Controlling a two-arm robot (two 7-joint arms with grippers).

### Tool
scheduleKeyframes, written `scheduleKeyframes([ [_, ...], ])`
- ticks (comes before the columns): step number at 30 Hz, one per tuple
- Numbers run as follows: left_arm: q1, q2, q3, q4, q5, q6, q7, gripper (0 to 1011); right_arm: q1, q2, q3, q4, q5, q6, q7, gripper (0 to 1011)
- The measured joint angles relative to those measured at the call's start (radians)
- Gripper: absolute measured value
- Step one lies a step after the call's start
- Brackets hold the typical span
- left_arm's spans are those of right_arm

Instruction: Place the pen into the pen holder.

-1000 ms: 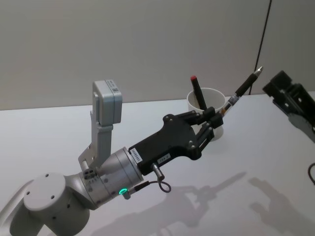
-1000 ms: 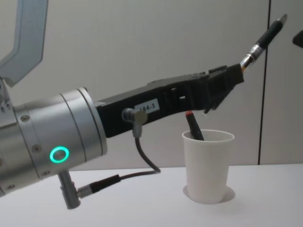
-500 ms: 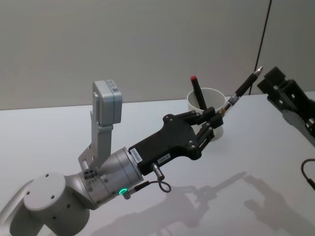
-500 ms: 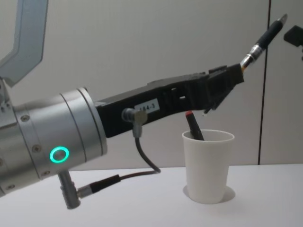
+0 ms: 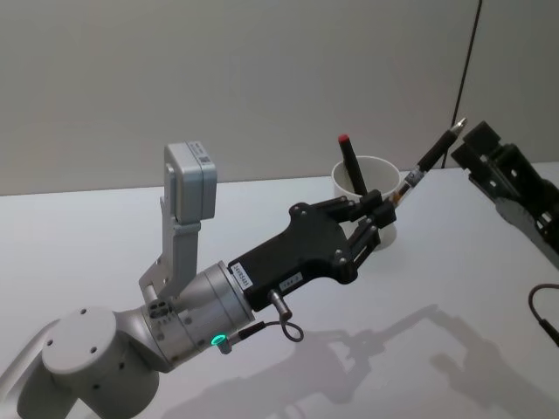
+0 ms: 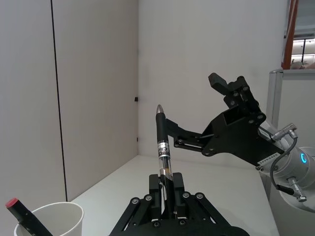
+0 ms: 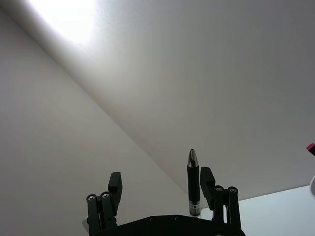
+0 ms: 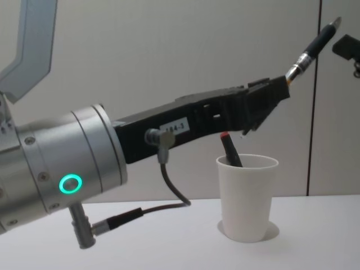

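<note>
The right gripper grabs the black pen by the black grip below its silver tip (image 8: 320,41) (image 5: 437,150) next, since my left gripper's fingers cover the pen's lower end.
My left gripper (image 5: 389,203) is shut on a black pen (image 5: 431,158) by its lower end, and the silver tip points up and to the right. The white paper cup pen holder (image 5: 382,177) stands on the table just behind and below the fingers, with a red-capped marker (image 5: 350,163) in it. From the side, the pen (image 8: 311,49) rises above the pen holder (image 8: 247,197). My right gripper (image 5: 472,145) is open, level with the pen tip. In the right wrist view the pen (image 7: 193,183) stands between the fingers, close to one finger (image 7: 206,179).
The white table (image 5: 105,236) runs back to a plain grey wall. My left arm's large silver joint (image 8: 62,174) and its cable fill the near left of the chest view. The right arm's body (image 6: 246,142) reaches in from the right.
My right gripper has moved left towards the pen tip, still open. The left gripper, the pen and the cup have not moved.
</note>
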Motion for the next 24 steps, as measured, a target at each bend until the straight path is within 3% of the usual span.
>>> scheduleKeyframes([
  [10,0.0,0.0,0.0,0.0,0.0,0.0,0.0,161,0.005,-0.001,-0.012,0.01,-0.016,-0.023,-0.025,1002],
  [24,0.0,0.0,0.0,0.0,0.0,0.0,0.0,161,0.033,-0.029,-0.032,0.042,-0.1,-0.096,-0.118,1002],
])
